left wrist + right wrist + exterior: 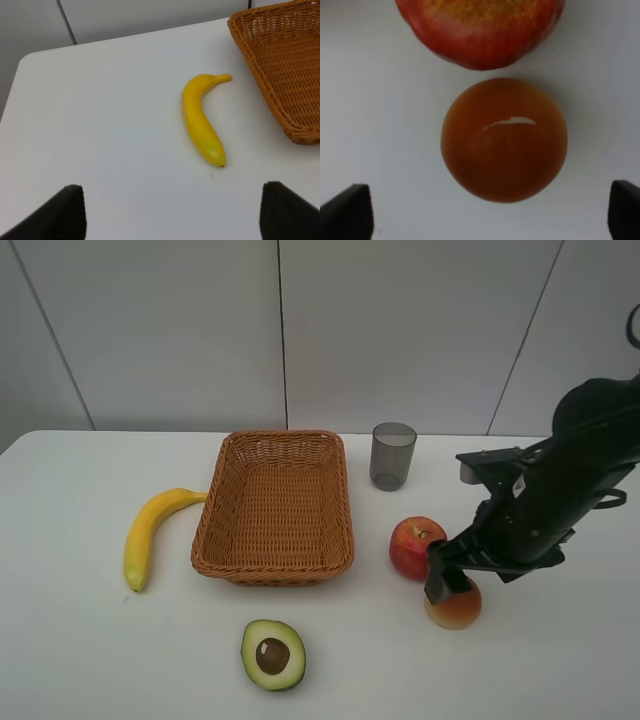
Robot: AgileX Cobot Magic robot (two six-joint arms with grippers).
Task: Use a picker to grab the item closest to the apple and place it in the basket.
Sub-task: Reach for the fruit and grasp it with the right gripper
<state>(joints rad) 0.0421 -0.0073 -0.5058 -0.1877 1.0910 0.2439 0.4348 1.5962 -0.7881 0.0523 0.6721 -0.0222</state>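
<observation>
Next, the right gripper grabs the orange-red fruit (456,606) by its rounded sides. This item closest to the apple then goes into the basket (274,506).
A red apple (414,546) sits right of the wicker basket (274,506). Just in front of it and to its right lies a round orange-red fruit (456,606), the nearest item to it. My right gripper (447,583) hovers directly over this fruit. In the right wrist view the orange fruit (504,139) lies centred between the two open fingertips (347,210), with the apple (480,30) just beyond it. My left gripper (172,212) is open above bare table, near the banana (201,118); that arm does not show in the exterior view.
A banana (148,530) lies left of the basket. A halved avocado (272,654) rests near the front edge. A grey cup (392,454) stands behind the apple. A white wall rises behind the table.
</observation>
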